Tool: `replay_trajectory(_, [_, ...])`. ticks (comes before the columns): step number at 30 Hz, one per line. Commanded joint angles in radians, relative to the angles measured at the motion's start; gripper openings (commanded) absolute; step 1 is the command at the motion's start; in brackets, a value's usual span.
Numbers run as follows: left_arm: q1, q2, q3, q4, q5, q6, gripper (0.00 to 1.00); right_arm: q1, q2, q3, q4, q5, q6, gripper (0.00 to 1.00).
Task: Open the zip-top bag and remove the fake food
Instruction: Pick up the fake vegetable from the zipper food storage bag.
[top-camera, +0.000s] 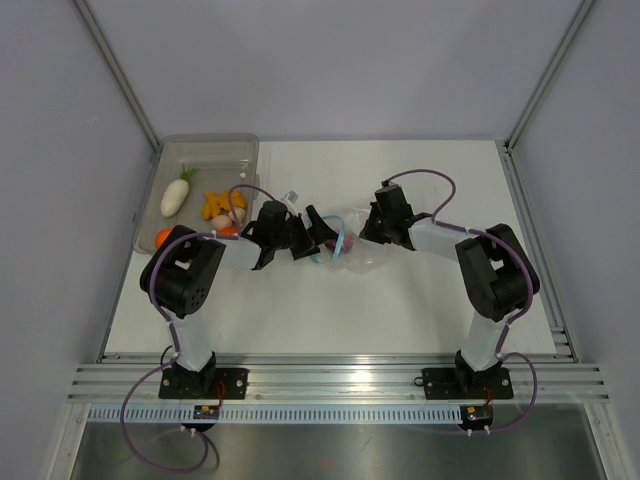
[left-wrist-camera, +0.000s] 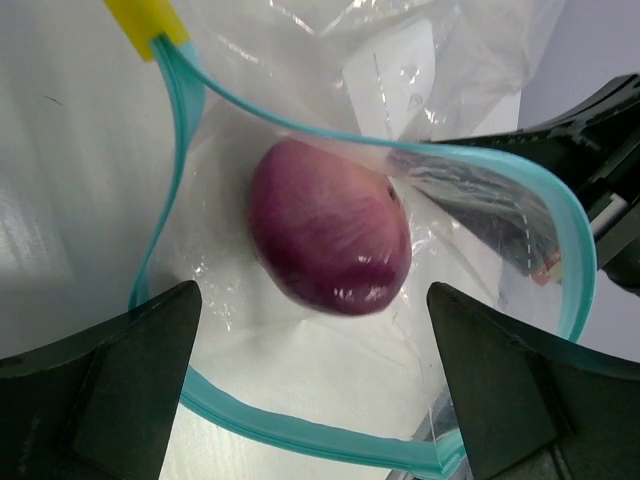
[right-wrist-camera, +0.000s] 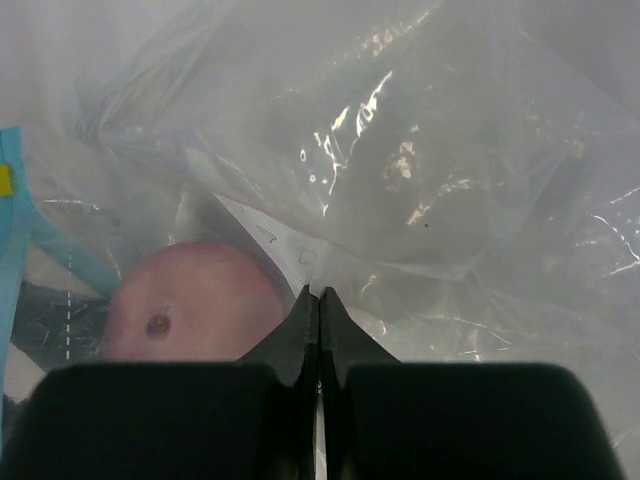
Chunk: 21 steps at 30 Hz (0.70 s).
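Observation:
The purple onion (top-camera: 338, 244) (left-wrist-camera: 330, 240) needs to come out through the bag's opening. So my left gripper should next grab the onion across its sides, at its end that faces the bag's opening.
The zip-top bag (top-camera: 360, 250) lies mid-table between the two arms, its light blue zip strip (left-wrist-camera: 300, 440) spread into an open loop. Inside lies a purple onion (left-wrist-camera: 330, 240), also visible through the plastic in the right wrist view (right-wrist-camera: 195, 300). My left gripper (left-wrist-camera: 315, 400) is open at the bag's mouth, with one finger on each side of the opening and the onion just ahead of it. My right gripper (right-wrist-camera: 318, 295) is shut on a fold of the bag's clear plastic at the far end. More fake food lies in the tray: a white radish (top-camera: 177, 195), yellow pieces (top-camera: 215, 205) and a pinkish egg (top-camera: 222, 222).
The smoky-grey tray (top-camera: 215, 145) stands at the back left of the table, close to the left arm's elbow. An orange piece (top-camera: 163, 238) sits at its near corner. A yellow tab (left-wrist-camera: 148, 22) marks one end of the zip strip. Grey walls enclose the table.

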<state>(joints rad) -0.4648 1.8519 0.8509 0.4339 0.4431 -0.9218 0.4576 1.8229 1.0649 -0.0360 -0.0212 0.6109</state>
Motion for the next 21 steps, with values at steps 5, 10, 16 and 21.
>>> replay_trajectory(5, [0.002, -0.03, 0.014, -0.006, -0.066, 0.037, 0.99, 0.044, -0.051, -0.014, 0.065, -0.029, 0.009, 0.0])
replay_trajectory(10, [-0.001, -0.01, 0.054, -0.037, -0.067, 0.057, 0.99, 0.058, -0.045, -0.008, 0.062, -0.026, 0.006, 0.0])
replay_trajectory(16, [-0.015, 0.009, 0.074, -0.099, -0.101, 0.061, 0.95, 0.058, -0.048, -0.013, 0.061, -0.019, 0.007, 0.0])
replay_trajectory(21, [-0.017, 0.015, 0.082, -0.115, -0.095, 0.063, 0.7, 0.061, -0.054, -0.011, 0.059, -0.01, 0.009, 0.0])
